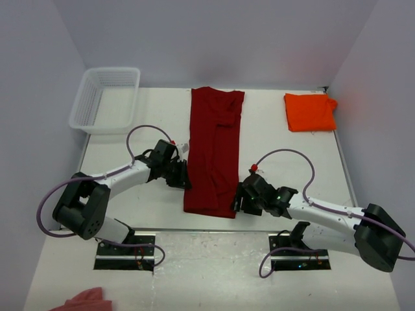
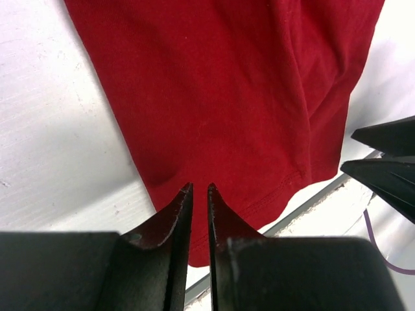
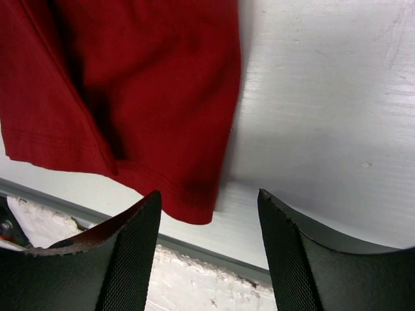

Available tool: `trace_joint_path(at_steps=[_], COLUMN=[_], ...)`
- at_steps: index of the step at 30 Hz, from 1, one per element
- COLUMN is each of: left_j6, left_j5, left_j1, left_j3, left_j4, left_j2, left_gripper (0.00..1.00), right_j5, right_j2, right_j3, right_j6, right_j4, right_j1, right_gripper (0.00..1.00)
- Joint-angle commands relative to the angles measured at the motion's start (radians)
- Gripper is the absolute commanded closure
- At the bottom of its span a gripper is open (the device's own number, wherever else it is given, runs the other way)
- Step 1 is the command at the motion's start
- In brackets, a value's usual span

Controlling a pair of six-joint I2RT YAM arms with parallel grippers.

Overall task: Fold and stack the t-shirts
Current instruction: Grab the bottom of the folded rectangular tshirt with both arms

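The robot's right gripper should next grab the dark crimson t-shirt by its hem corner (image 1: 229, 214) to fold it, and the other hem corner (image 1: 189, 208) should stay free for the left gripper.
The dark crimson t-shirt (image 1: 214, 152) lies as a long narrow strip down the middle of the table, its hem near the front edge. The orange t-shirt (image 1: 310, 111) sits folded at the back right. My left gripper (image 1: 186, 176) hovers at the strip's lower left edge. In the left wrist view its jaws (image 2: 199, 188) stand a narrow slit apart over the red cloth (image 2: 220, 97), gripping nothing. My right gripper (image 1: 237, 199) is by the strip's lower right corner. In the right wrist view it (image 3: 209, 194) stands wide open and empty, with the shirt's corner (image 3: 194, 201) just ahead.
A white mesh basket (image 1: 107, 98) stands at the back left. A pale pink cloth scrap (image 1: 87, 300) lies on the near ledge, bottom left. The table's front edge (image 3: 78, 214) runs just under the shirt's hem. The right arm's fingers (image 2: 389, 155) show in the left wrist view.
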State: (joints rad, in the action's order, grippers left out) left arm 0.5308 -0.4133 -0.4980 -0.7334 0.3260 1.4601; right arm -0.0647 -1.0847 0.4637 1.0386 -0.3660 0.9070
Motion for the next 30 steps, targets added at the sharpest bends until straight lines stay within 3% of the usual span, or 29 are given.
trace_joint_path(at_steps=[1,18,30], left_j6=[-0.014,-0.005,0.017], left_j5=[-0.027,-0.042,0.013], left_j1=[0.003,-0.001,-0.043], left_j3=[0.011,0.042,0.054], left_j4=[-0.047,-0.030,0.051], left_j2=[-0.053,-0.087,-0.132], left_gripper=[0.84,0.80,0.77], right_j5=[0.025,0.059,0.037], right_j2=[-0.012,-0.112,-0.078], right_j3=[-0.025,-0.059,-0.048], right_j6=[0.049,0.095,0.101], right_j4=[0.087,0.208,0.144], right_j1=[-0.002,0.000,0.004], right_gripper=[0.38,0.60,1.00])
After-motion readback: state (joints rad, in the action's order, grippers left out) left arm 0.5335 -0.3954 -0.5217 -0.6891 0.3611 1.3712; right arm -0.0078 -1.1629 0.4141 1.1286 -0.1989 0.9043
